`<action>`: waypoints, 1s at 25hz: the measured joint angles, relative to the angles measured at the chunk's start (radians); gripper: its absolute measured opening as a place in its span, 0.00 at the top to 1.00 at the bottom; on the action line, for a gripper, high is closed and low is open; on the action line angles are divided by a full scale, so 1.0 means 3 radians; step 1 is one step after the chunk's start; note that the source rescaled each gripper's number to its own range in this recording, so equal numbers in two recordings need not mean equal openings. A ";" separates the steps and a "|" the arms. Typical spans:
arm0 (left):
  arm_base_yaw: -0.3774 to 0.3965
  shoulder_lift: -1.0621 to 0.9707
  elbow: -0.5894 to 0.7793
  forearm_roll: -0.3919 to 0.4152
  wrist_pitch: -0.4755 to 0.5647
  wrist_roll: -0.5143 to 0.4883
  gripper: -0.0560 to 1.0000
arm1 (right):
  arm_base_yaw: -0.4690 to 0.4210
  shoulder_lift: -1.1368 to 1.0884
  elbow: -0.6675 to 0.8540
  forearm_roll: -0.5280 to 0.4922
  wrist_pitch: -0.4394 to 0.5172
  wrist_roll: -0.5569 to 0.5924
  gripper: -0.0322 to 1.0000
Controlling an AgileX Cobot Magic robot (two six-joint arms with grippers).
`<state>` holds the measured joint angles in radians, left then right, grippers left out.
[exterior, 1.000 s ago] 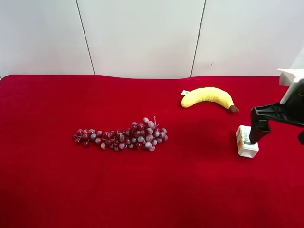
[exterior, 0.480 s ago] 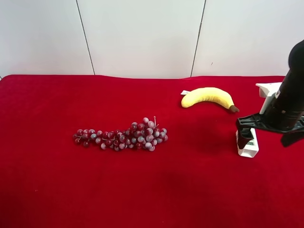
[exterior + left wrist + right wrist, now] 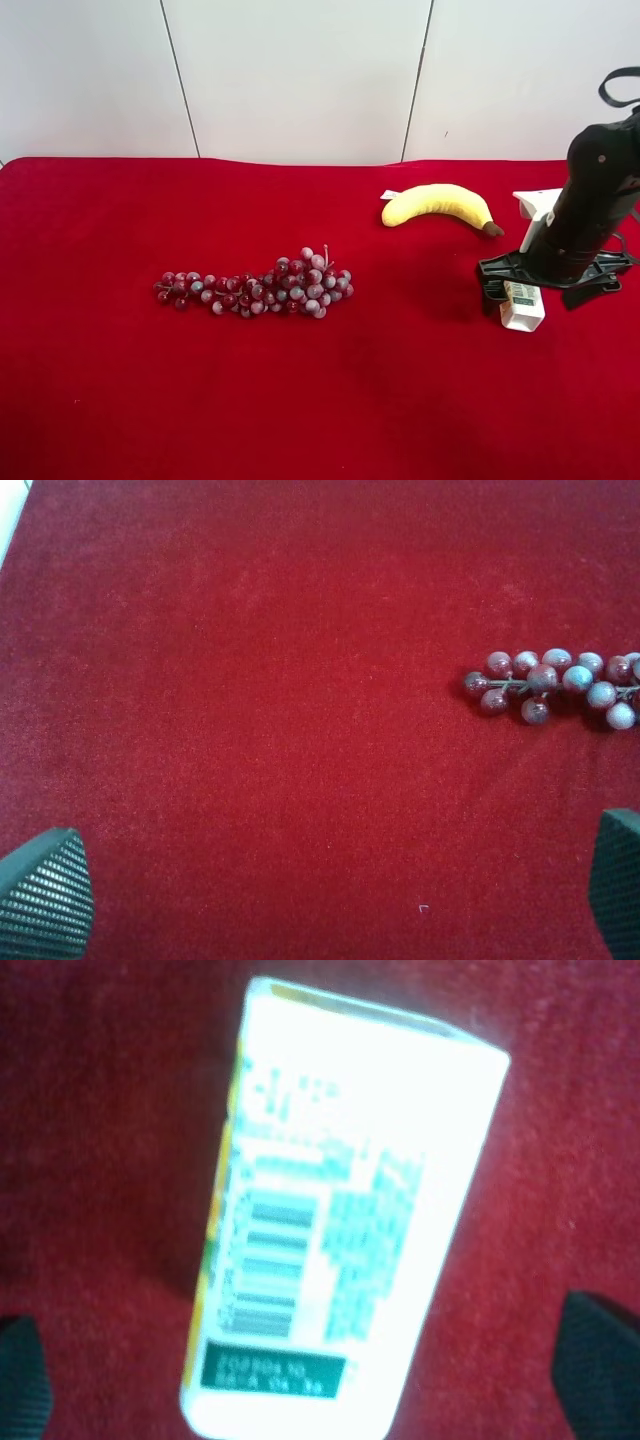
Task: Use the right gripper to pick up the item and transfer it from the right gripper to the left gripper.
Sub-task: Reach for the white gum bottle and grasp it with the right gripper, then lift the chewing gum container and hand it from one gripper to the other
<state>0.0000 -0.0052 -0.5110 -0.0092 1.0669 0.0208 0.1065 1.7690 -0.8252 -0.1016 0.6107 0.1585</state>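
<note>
I should next grab the white chewing gum container with my right gripper to hand it over to my left gripper. I should hold it by its sides beside the barcode [image 3: 523,294].
The item, a small white chewing gum container [image 3: 522,308], lies on the red cloth at the exterior high view's right. The right wrist view shows its barcode face [image 3: 335,1220] close up. My right gripper [image 3: 533,293] is down over it, open, with one black finger on each side of the gum container and neither touching it in the right wrist view [image 3: 310,1370]. My left gripper [image 3: 330,890] is open and empty above bare red cloth, and it is out of the exterior high view.
A yellow banana [image 3: 437,203] lies just beyond the gum container. A bunch of red grapes [image 3: 260,288] lies mid-table, and its end shows in the left wrist view [image 3: 555,685]. A white wall stands behind the table.
My right arm has swung in from the exterior high view's right edge and come down over the gum container, so its open fingers now straddle it. The gum container has not moved.
</note>
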 joint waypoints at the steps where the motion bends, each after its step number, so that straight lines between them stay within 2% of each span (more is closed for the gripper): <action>1: 0.0000 0.0000 0.0000 0.0000 0.0000 0.0000 0.00 | 0.0000 0.0020 0.0000 0.0000 -0.0021 0.0000 0.00; 3: 0.0000 0.0000 0.0000 0.0000 0.0000 0.0000 0.00 | 0.0000 0.0059 0.0000 -0.0003 -0.0065 0.0000 0.00; 5: 0.0000 0.0000 0.0000 0.0000 0.0000 0.0000 0.00 | 0.0000 0.0095 0.0000 -0.0003 -0.0079 0.0000 0.08; 7: 0.0000 0.0000 0.0000 0.0000 0.0000 0.0000 0.00 | 0.0000 0.0118 0.0000 -0.0003 -0.0079 0.0007 0.22; 9: 0.0000 0.0000 0.0000 0.0000 0.0000 0.0000 0.00 | 0.0000 0.0122 0.0000 -0.0003 -0.0082 0.0007 0.43; 12: 0.0000 0.0000 0.0000 0.0000 0.0000 0.0000 0.00 | 0.0000 0.0122 0.0000 -0.0003 -0.0082 0.0007 0.68; 16: 0.0000 0.0000 0.0000 0.0000 0.0000 0.0000 0.00 | 0.0000 0.0125 0.0000 -0.0003 -0.0082 0.0007 0.93; 17: 0.0000 0.0000 0.0000 0.0000 0.0000 0.0000 0.00 | 0.0000 0.0125 0.0000 -0.0003 -0.0082 0.0007 0.96; 25: 0.0000 0.0000 0.0000 0.0000 0.0000 0.0000 0.00 | 0.0000 0.0114 0.0000 -0.0003 -0.0078 0.0007 0.96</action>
<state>0.0000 -0.0052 -0.5110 -0.0092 1.0669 0.0208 0.1065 1.8031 -0.8252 -0.1024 0.5872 0.1605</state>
